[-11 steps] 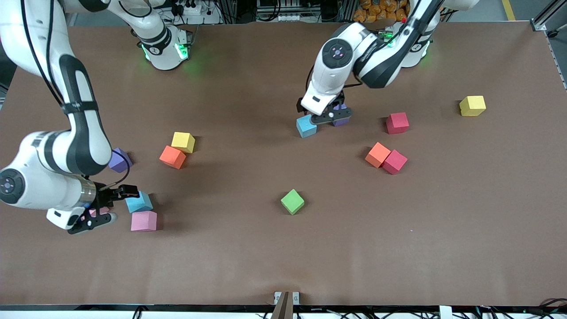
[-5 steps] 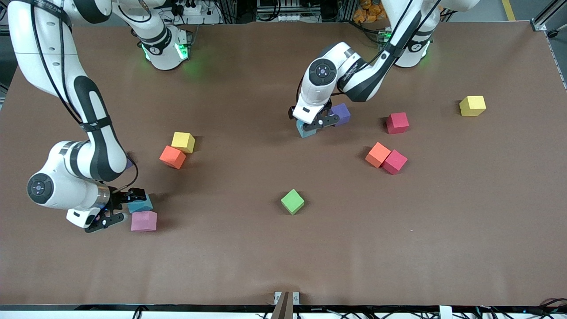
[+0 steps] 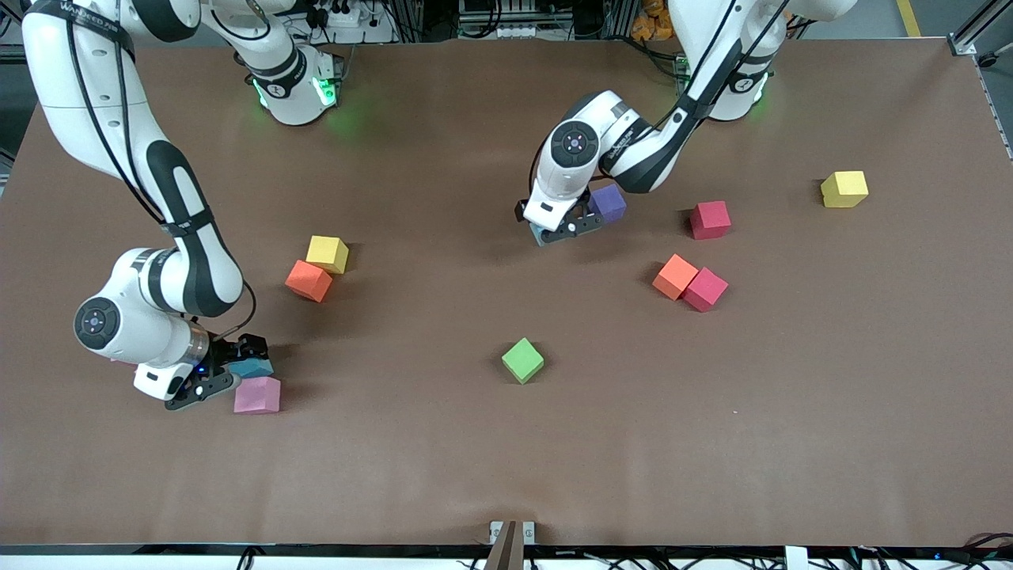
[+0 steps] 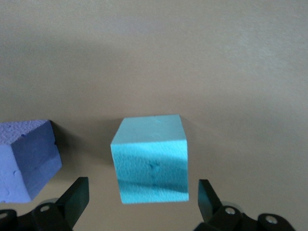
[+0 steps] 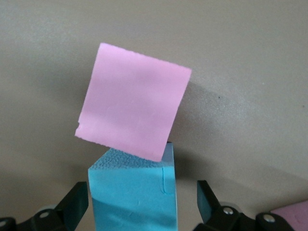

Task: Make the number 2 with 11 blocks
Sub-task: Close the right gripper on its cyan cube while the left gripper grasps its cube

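Observation:
My right gripper's fingers are low beside the light blue block next to the pink block (image 3: 257, 394), so they would hold the light blue block now and I should close them.
Two blue blocks are each straddled by an open gripper. My left gripper (image 3: 563, 227) is low over one blue block (image 3: 540, 235) near the table's middle. In the left wrist view that block (image 4: 151, 159) sits between the spread fingers (image 4: 77, 197) with gaps on both sides, and a purple block (image 4: 26, 159) lies beside it. My right gripper (image 3: 225, 378) is at the other blue block (image 3: 255, 368), which touches a pink block (image 3: 257, 394). In the right wrist view this block (image 5: 132, 197) stands between the open fingers (image 5: 209, 199), the pink block (image 5: 132, 113) just past it.
Loose blocks lie about: yellow (image 3: 328, 254) touching orange (image 3: 309, 280), green (image 3: 522, 360), orange (image 3: 675, 276) touching dark pink (image 3: 705, 289), red (image 3: 710, 219), purple (image 3: 608, 202), and yellow (image 3: 844, 189) toward the left arm's end.
Both arms came down and shifted toward their blue blocks. The left gripper came down over its blue block; the right gripper moved in around its blue block.

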Available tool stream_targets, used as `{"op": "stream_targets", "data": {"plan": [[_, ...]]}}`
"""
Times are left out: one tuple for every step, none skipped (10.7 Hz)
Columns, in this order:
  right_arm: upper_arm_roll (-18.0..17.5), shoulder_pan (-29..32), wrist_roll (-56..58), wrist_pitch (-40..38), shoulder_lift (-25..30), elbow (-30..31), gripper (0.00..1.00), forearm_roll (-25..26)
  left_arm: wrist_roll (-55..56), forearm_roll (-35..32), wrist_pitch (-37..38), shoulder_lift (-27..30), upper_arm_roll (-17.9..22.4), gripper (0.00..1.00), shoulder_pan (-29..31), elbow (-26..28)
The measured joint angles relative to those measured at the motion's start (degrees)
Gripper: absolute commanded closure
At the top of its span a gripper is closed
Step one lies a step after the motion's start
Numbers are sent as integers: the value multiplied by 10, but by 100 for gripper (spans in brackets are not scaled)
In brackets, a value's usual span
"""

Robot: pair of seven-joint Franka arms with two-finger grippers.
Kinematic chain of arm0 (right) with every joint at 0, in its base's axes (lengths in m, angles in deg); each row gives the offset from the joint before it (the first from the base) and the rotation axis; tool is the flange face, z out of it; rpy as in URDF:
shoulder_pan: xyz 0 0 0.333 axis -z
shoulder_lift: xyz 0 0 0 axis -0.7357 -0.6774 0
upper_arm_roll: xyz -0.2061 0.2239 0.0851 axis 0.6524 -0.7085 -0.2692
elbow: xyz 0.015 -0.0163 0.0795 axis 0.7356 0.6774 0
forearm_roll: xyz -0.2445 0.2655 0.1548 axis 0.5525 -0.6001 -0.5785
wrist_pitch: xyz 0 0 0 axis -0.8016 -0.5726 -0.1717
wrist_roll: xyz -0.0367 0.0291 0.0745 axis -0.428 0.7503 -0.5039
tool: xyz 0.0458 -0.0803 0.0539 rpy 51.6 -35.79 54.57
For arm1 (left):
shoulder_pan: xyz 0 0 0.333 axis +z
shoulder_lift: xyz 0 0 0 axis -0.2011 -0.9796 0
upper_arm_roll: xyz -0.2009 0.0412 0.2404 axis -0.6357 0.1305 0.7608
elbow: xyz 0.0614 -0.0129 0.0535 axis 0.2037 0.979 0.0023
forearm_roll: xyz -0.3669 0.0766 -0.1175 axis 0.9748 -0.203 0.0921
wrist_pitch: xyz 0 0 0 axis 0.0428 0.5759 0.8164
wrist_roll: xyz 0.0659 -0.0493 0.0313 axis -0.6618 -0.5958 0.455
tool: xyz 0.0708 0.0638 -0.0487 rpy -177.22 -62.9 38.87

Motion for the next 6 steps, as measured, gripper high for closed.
{"op": "stream_targets", "data": {"plan": [[0,0,19,5,0,1,40,0,1,0,-4,-4,3,0,0,0],[0,1,32,7,0,2,55,0,4,0,-10,-9,4,0,0,0],[0,1,37,8,0,3,67,0,9,0,-17,-14,4,0,-2,-1],[0,1,41,9,0,4,73,0,14,0,-24,-20,4,0,-3,-1],[1,1,46,9,1,4,79,0,17,0,-28,-25,4,23,-5,-1],[1,1,49,9,1,4,79,0,19,0,-33,-31,4,44,-7,-2]]}}
